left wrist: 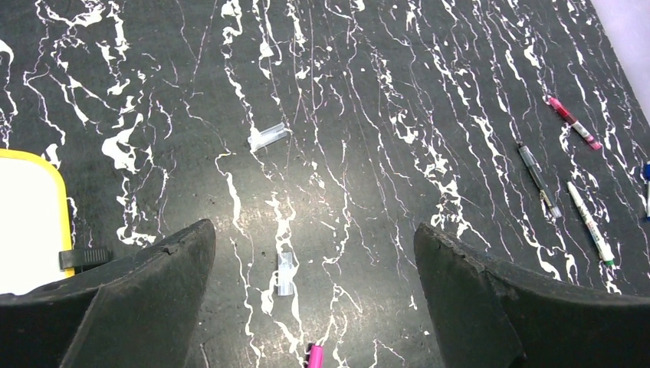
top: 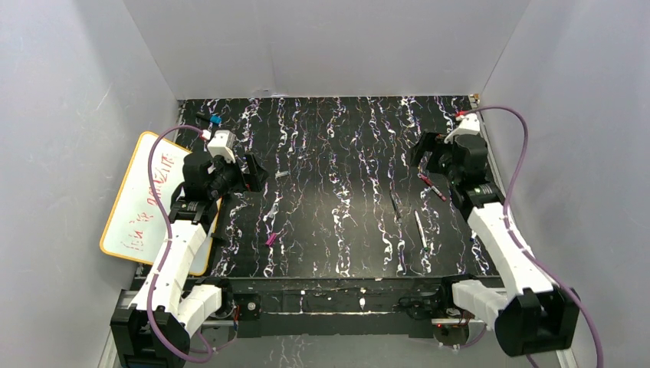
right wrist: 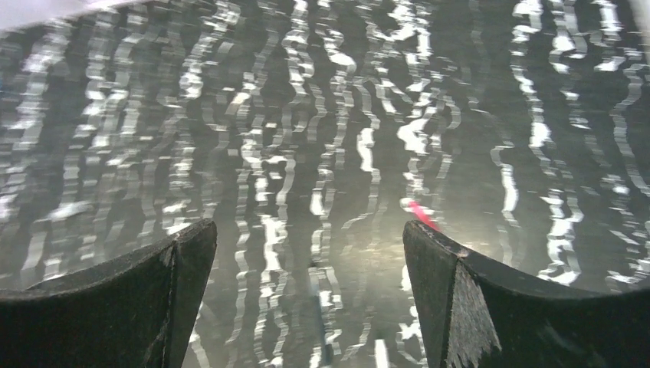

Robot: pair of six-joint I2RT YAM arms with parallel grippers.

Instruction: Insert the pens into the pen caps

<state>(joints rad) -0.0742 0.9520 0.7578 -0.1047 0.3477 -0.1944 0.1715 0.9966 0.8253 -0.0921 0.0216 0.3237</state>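
Note:
My right gripper should grab the red-pink pen near its tip next, so the pen's back end stays free to hand to my left gripper.
Three pens lie at the right of the black marbled table: a red-pink one, a dark one and a white one with a green end. A magenta pen cap lies left of centre. Two clear greyish caps lie near it. My left gripper hangs open above the caps and holds nothing. My right gripper is open and empty beside the pens. Its view is blurred, and the red pen shows by the right finger.
A white board with a yellow rim leans at the table's left edge. A short black object with a blue tip lies at the far left corner. White walls close in the table on three sides.

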